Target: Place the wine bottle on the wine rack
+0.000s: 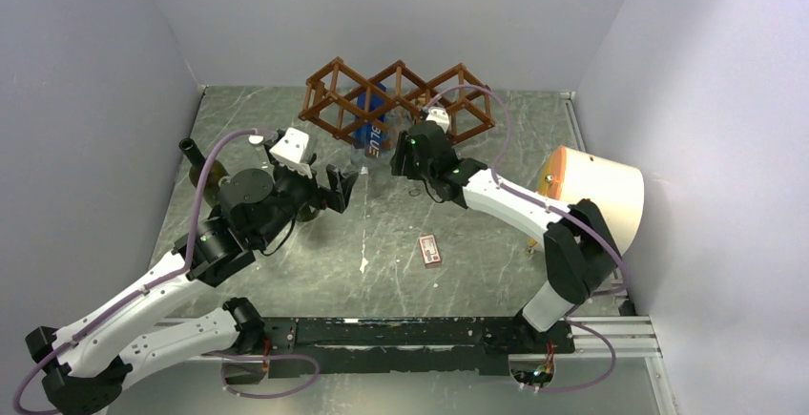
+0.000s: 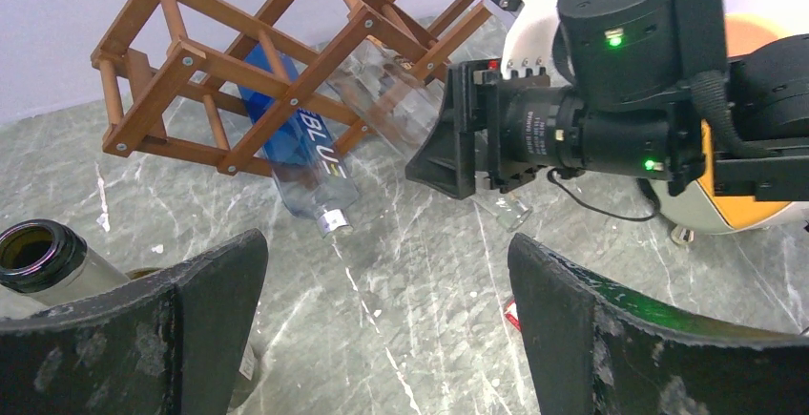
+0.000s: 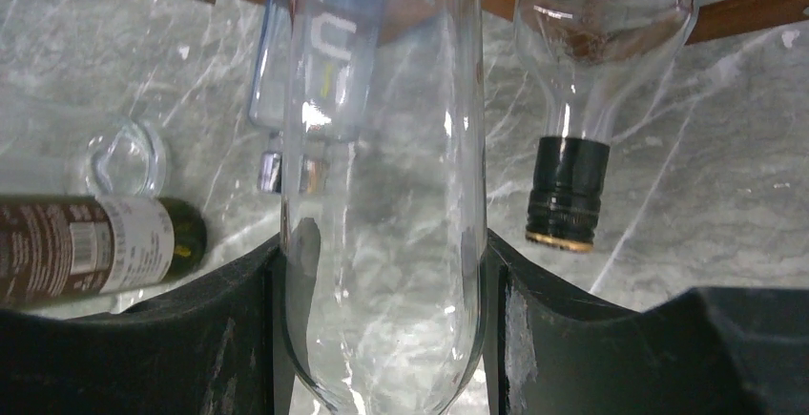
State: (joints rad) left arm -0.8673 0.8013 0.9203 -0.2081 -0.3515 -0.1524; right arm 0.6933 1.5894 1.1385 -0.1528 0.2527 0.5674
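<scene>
Most of the clear wine bottle's body is outside the rack (image 1: 396,100), so the bottle would drop short if I opened now. My right gripper should move it farther in before letting go.
The wine rack (image 1: 396,100) (image 2: 277,62), a reddish-brown lattice, stands at the back middle of the table. A blue bottle (image 1: 372,129) (image 2: 300,157) lies in one cell, neck towards me. My right gripper (image 1: 408,155) (image 3: 382,310) is shut on a clear wine bottle (image 3: 382,196) just in front of the rack. Both fingers press its glass body. In the left wrist view its upper part (image 2: 391,100) lies in a rack cell and its neck (image 2: 510,210) sticks out below the gripper. My left gripper (image 1: 342,186) (image 2: 386,329) hangs open and holds nothing, to the left of the right one.
A second clear bottle with a black cap (image 3: 570,191) sits in the rack to the right. A dark labelled bottle (image 1: 196,157) (image 3: 86,243) stands at the left. A small red box (image 1: 430,249) lies mid-table. An orange-and-white drum (image 1: 591,191) stands at the right.
</scene>
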